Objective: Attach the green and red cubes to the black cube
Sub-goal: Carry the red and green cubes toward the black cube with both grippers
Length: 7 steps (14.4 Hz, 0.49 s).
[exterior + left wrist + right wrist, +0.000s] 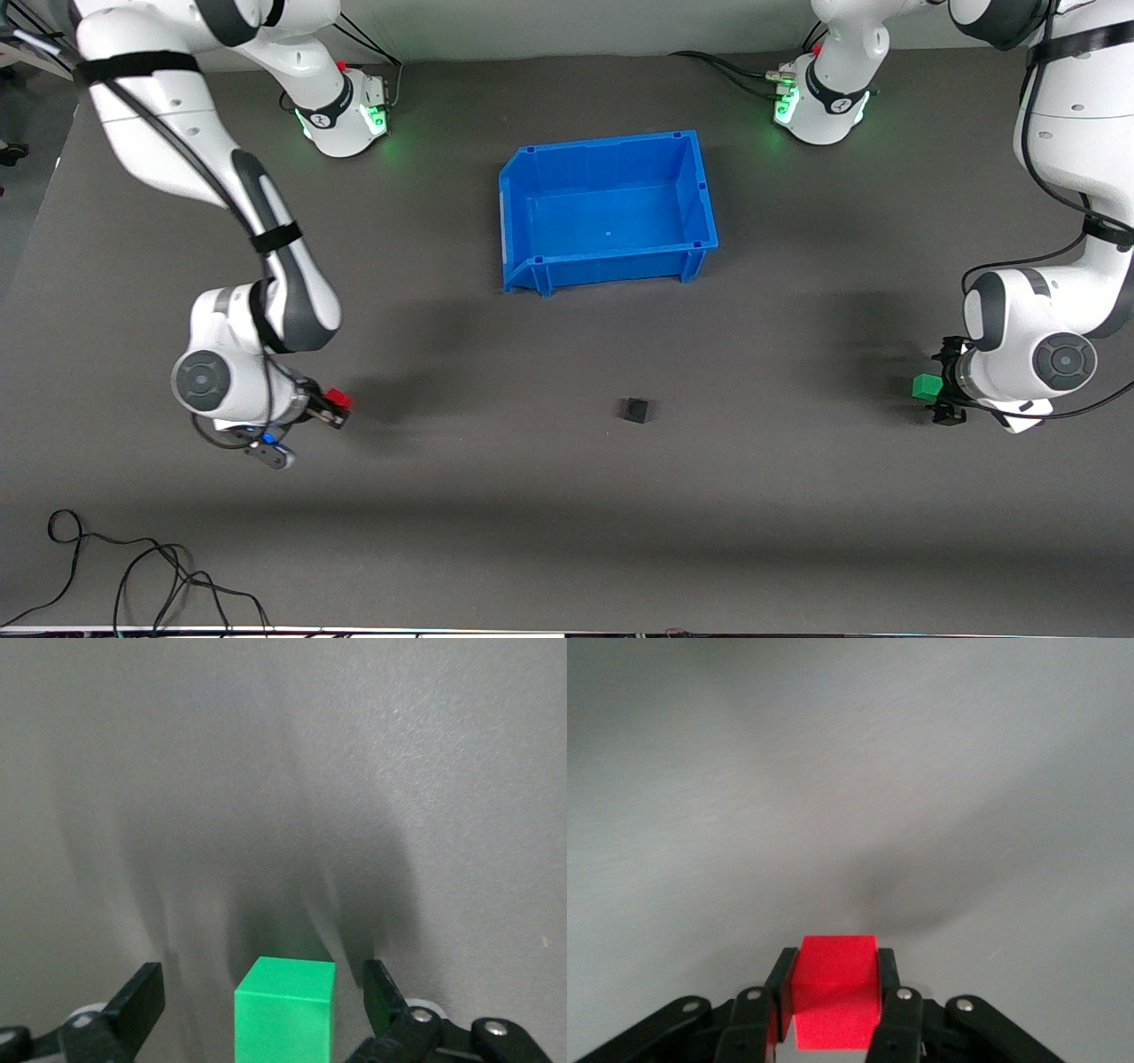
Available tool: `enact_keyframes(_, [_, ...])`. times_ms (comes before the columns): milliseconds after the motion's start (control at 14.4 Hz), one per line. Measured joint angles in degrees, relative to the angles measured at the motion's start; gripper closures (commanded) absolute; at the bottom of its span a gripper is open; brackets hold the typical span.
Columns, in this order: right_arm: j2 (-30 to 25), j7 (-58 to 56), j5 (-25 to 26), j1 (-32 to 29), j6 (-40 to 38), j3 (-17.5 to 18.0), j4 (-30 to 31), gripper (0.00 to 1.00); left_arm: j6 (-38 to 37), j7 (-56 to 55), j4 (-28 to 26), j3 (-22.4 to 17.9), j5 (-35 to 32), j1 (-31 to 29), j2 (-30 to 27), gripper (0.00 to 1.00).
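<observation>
My left gripper should close on the green cube: my fingertips stand on either side of the cube, so closing now would catch the cube.
The black cube (634,409) sits on the grey mat, nearer to the front camera than the blue bin. My right gripper (335,408) is over the mat toward the right arm's end and is shut on the red cube (337,398). In the right wrist view the red cube (834,992) is pinched between both fingers of that gripper (834,961). My left gripper (944,388) is at the left arm's end, open around the green cube (927,386). In the left wrist view the green cube (285,1010) stands between the spread fingers of the gripper (263,979), with a gap on each side.
The blue bin (607,257) stands open and empty at the table's middle, toward the robots' bases. Loose black cables (133,567) lie at the table's front corner on the right arm's end.
</observation>
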<state>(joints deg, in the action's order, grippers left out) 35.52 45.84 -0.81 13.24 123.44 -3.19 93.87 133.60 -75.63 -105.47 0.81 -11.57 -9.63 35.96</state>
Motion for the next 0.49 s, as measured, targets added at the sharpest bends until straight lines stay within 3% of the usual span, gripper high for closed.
enact_keyframes(139, [0.0,9.0,0.0,4.0,-0.9,0.0,-2.2,0.79,0.3,0.0,-0.1,0.0,-0.1,0.0,0.0,0.22])
enact_keyframes(209, [0.1,13.1,-0.2,5.7,-1.0,0.0,-2.9,0.79,0.5,-0.1,-0.2,0.0,-0.1,0.0,0.0,0.52])
enact_keyframes(348, [1.0,20.9,-2.0,8.3,-1.0,0.0,-4.5,0.79,1.2,-0.3,-0.2,0.0,-0.1,0.0,-0.1,0.90])
enact_keyframes(418, [2.0,24.5,-3.2,9.2,-1.0,0.0,-5.6,0.79,1.3,-0.3,-0.1,0.0,-0.1,0.0,-0.1,1.00])
enact_keyframes(488, [3.3,28.1,-4.1,10.0,-0.9,0.0,-7.1,0.79,1.4,-0.4,-0.1,0.0,-0.1,0.0,-0.2,1.00])
